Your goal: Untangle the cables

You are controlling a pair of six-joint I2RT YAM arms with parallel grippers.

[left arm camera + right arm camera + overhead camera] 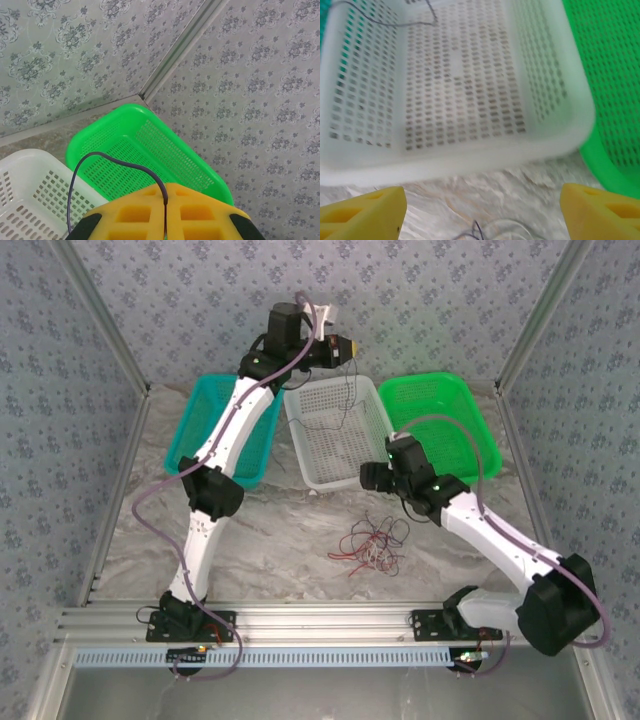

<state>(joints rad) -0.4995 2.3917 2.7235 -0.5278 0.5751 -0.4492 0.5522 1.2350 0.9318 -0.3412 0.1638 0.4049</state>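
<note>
My left gripper is pinching the dark cable, so my right gripper should next grab the dark cable's loose part [341, 426] [433, 22], away from that pinch. Then both grippers can untangle the cable between them.
A tangle of thin red, dark and pale cables [368, 544] lies on the marble table in front of the white basket [318, 468]. My left gripper [347, 348] is raised high at the back, above that basket's far end. Its yellow fingers [135, 215] are shut on one dark cable [102, 155], which arcs out of the pinch and hangs down into the white basket [25, 170]. My right gripper [373, 478] hovers low by the basket's near right corner, open, with nothing between its fingers [365, 210]. A few cable ends [479, 232] show on the table just below it.
A teal basket [195, 415] stands at the left and a green basket [470, 410] at the right of the white one. Patterned walls close in the back and sides. The held dark cable [385, 21] lies across the white basket's left wall [350, 75].
</note>
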